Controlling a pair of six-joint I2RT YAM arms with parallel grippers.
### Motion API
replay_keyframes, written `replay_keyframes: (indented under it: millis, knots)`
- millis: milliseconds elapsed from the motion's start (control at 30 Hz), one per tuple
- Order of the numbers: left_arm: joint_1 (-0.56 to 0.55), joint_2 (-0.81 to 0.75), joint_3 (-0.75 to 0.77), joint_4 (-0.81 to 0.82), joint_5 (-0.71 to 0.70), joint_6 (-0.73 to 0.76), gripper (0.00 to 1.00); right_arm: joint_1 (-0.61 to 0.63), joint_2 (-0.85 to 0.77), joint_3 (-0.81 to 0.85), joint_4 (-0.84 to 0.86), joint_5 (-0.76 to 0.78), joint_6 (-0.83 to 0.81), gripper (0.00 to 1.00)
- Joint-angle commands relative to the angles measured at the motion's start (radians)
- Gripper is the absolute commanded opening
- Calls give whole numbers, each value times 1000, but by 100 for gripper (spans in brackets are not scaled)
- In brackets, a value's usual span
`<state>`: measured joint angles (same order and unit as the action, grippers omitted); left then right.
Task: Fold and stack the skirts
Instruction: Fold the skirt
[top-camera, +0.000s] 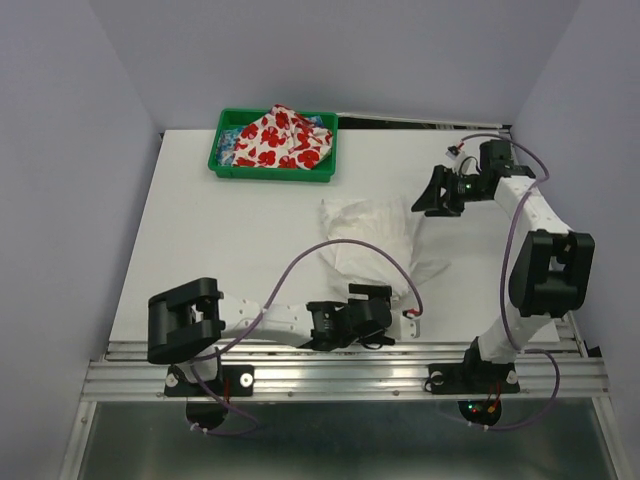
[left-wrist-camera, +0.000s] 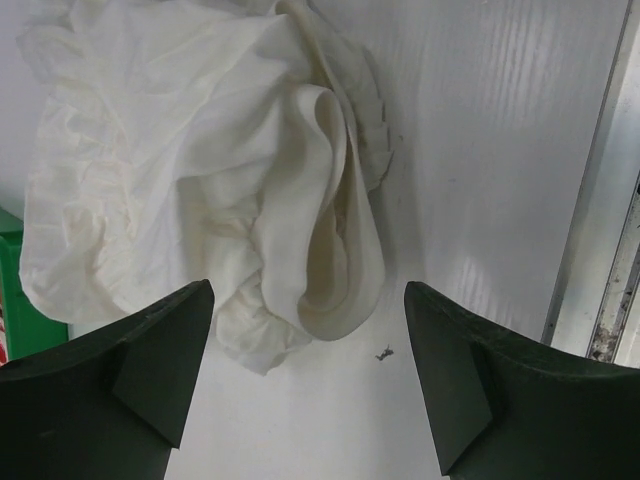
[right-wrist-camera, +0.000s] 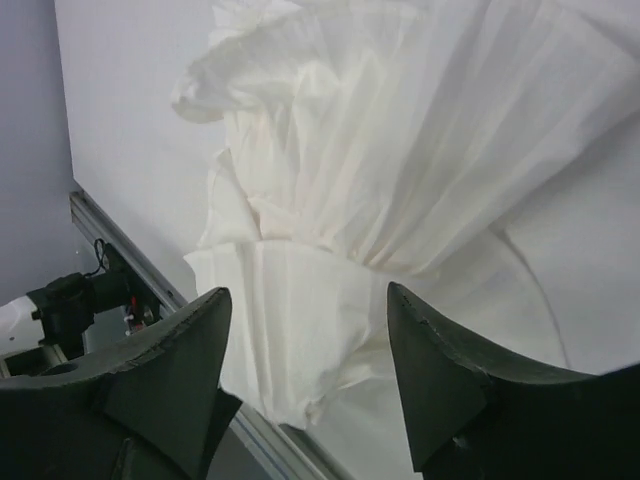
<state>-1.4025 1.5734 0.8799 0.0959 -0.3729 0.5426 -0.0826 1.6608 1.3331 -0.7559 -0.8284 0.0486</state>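
The rest of the skirt should stay free to spread for folding, so the left gripper next needs to grip the plain white skirt by its open near edge (top-camera: 399, 292).
The plain white skirt (top-camera: 370, 245) lies crumpled in the middle of the table. The white skirt with red flowers (top-camera: 280, 138) lies bunched in the green tray (top-camera: 225, 165) at the back. My left gripper (top-camera: 370, 294) is open and empty at the white skirt's near edge; in the left wrist view the skirt (left-wrist-camera: 200, 160) lies just beyond the spread fingers of the gripper (left-wrist-camera: 310, 350). My right gripper (top-camera: 433, 192) is open and empty, raised to the right of the skirt. In the right wrist view the gripper (right-wrist-camera: 310, 340) hangs over the skirt (right-wrist-camera: 400, 180).
The metal rail (top-camera: 350, 352) runs along the table's near edge, close in front of the left gripper, and shows in the left wrist view (left-wrist-camera: 600, 250). A purple cable (top-camera: 330, 246) loops over the white skirt. Grey walls enclose the table on three sides.
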Motion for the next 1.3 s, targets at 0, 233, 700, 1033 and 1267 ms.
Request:
replay_keyframes:
  millis: [0, 233, 700, 1033, 1267]
  knots:
    - [-23, 62, 68, 41, -57, -30, 89, 55, 140, 112, 55, -25, -36, 67]
    - [-18, 168, 112, 57, -90, 11, 82, 178, 287, 158, 113, 12, -101, 61]
    - [28, 166, 280, -226, 115, -47, 0, 319, 381, 43, 80, 42, -300, 48]
    - [120, 83, 422, -475, 405, -101, 0, 379, 289, -87, 9, -18, -403, 37]
    - [255, 79, 481, -577, 653, -61, 0, 391, 222, -22, -102, -34, -481, 35]
